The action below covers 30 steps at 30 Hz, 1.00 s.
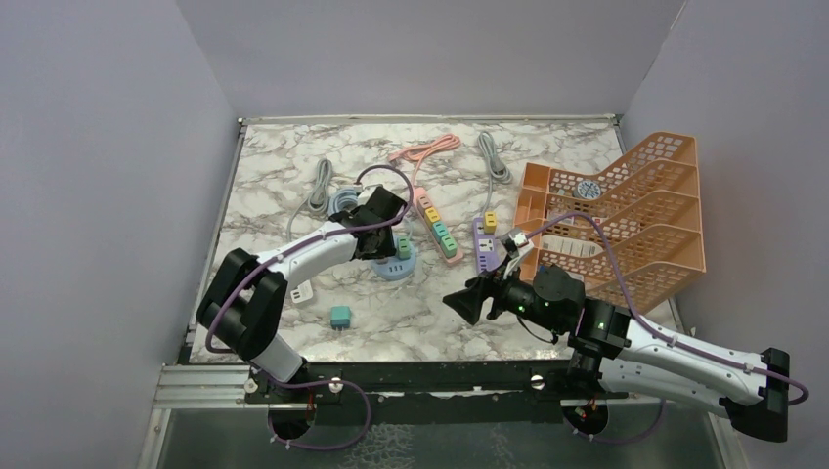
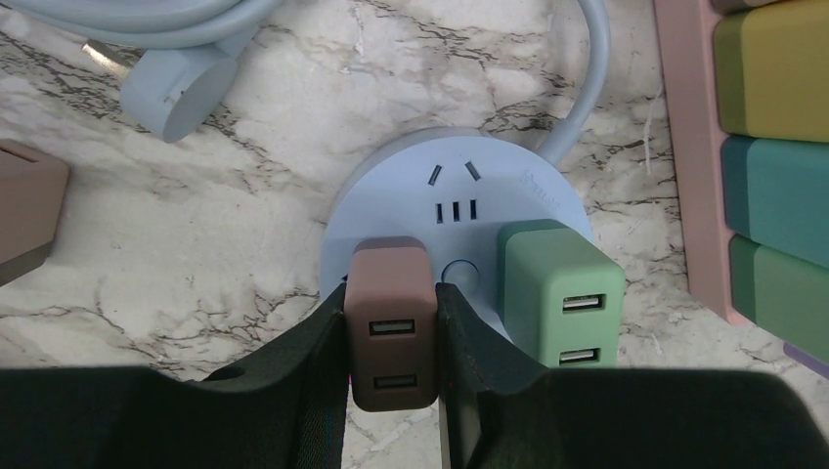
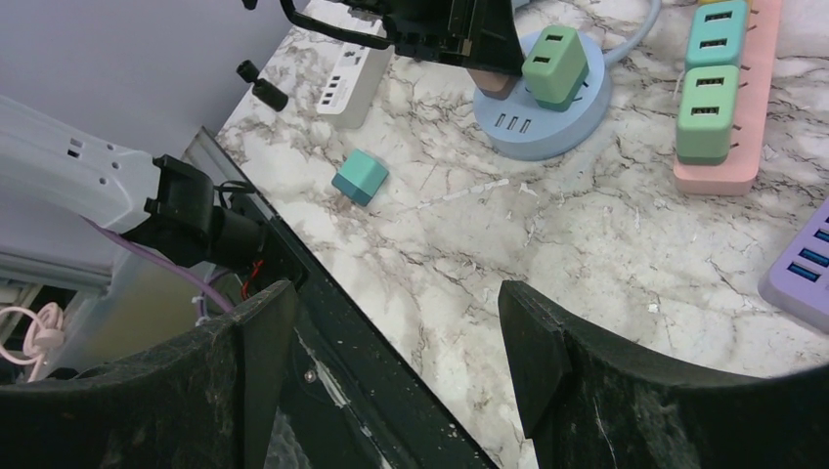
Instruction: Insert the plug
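Observation:
My left gripper opens next, since the brown plug's base meets the hub's surface beside the green plug (image 2: pixel 562 293), so the brown plug would stay standing in the hub.
My left gripper (image 2: pixel 391 366) is shut on a brown USB charger plug (image 2: pixel 391 322). The plug stands on the left side of a round light-blue socket hub (image 2: pixel 469 186), next to a green charger plug (image 2: pixel 562 293) that sits in the hub's right side. In the top view the left gripper (image 1: pixel 376 230) is over the hub (image 1: pixel 394 266). My right gripper (image 1: pixel 469 300) is open and empty, hovering above the table's middle front; its fingers (image 3: pixel 528 342) frame the table edge. The hub (image 3: pixel 547 127) and green plug (image 3: pixel 555 64) also show in the right wrist view.
A teal plug (image 1: pixel 340 317) and a white power strip (image 1: pixel 299 292) lie near the front left. A pink power strip (image 1: pixel 435 227) and a purple strip (image 1: pixel 485 249) lie mid-table. An orange file rack (image 1: pixel 626 215) stands at the right. Grey cables (image 1: pixel 318 191) lie at the back.

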Tool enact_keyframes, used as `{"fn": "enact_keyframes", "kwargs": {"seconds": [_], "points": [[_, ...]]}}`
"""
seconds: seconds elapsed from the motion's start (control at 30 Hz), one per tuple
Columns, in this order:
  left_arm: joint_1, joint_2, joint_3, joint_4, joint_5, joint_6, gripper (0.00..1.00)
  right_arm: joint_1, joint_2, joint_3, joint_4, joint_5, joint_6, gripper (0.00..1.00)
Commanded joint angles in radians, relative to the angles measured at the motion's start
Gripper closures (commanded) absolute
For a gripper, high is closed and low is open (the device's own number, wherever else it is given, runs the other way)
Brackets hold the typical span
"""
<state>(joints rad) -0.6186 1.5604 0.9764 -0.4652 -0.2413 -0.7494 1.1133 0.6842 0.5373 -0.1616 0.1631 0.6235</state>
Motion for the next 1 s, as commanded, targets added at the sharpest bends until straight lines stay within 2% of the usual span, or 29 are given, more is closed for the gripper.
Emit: {"fn": "enact_keyframes", "kwargs": {"seconds": [0.0,0.23,0.4,0.63,0.77,0.97], "points": [[-0.014,0.063,0.006,-0.069,0.17,0.01,0.89,0.006,-0.015,0.005,-0.021,0.037,0.003,0.24],[-0.013,0.022,0.061,-0.143,0.082,0.037,0.55,0.006,-0.019,0.021,-0.057,0.047,0.027,0.25],[-0.012,-0.06,0.104,-0.177,0.071,0.057,0.38,0.006,-0.012,0.035,-0.087,0.07,0.05,0.25],[-0.007,-0.232,0.062,-0.245,0.064,0.061,0.31,0.006,0.022,0.032,-0.078,0.087,0.091,0.27],[-0.007,-0.358,-0.038,-0.313,0.08,0.021,0.25,0.006,0.064,0.035,-0.071,0.094,0.127,0.28],[-0.008,-0.579,-0.224,-0.382,0.064,-0.119,0.24,0.006,0.124,0.017,-0.021,0.096,0.175,0.28]]}}
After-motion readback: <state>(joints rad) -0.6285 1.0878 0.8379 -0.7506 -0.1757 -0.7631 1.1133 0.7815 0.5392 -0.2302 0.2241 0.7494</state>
